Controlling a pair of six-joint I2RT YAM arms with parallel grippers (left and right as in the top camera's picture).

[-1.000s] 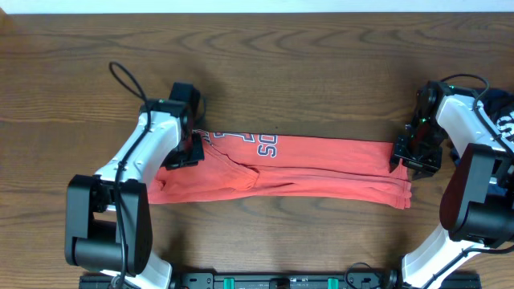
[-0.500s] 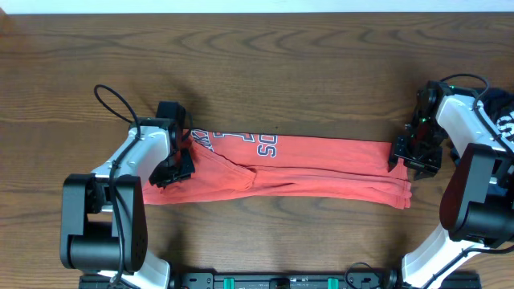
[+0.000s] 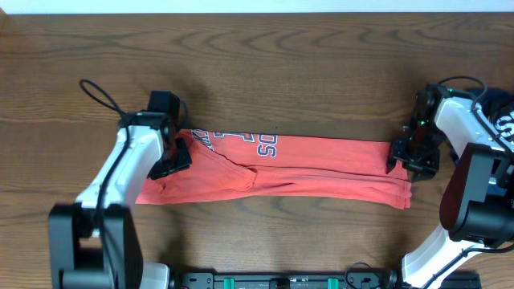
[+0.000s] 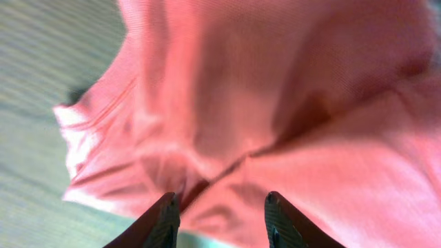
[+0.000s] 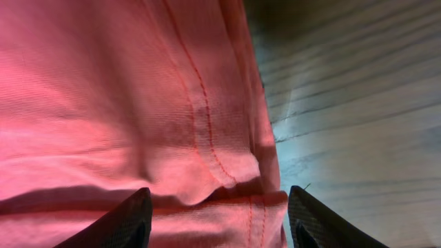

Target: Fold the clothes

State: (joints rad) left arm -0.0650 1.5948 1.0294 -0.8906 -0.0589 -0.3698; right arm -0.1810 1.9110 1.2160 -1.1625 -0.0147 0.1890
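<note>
The red-orange T-shirt's end (image 5: 232, 199) needs to be folded inward next. My right gripper should grab the T-shirt by the stitched hem (image 5: 207, 124) at that end.
The red-orange T-shirt (image 3: 321, 168) lies as a long folded strip across the table, with its grey-white lettering (image 3: 266, 146) on the upper left edge. My left gripper (image 3: 173, 160) is over the strip's left end. In the left wrist view its jaws (image 4: 220, 207) are open above wrinkled fabric (image 4: 275, 103). My right gripper (image 3: 404, 160) is at the strip's right end. In the right wrist view its jaws (image 5: 219, 200) are part open over the stitched hem (image 5: 207, 124). The neck tag is hidden.
The brown wooden table (image 3: 281, 72) runs all round the shirt. A black rail (image 3: 281, 281) lies along the near edge between the arm bases. The left arm's cable (image 3: 96, 95) loops out to the far left.
My left arm has moved left and slightly nearer. The shirt's left end now reaches further left. The right gripper has stayed put.
</note>
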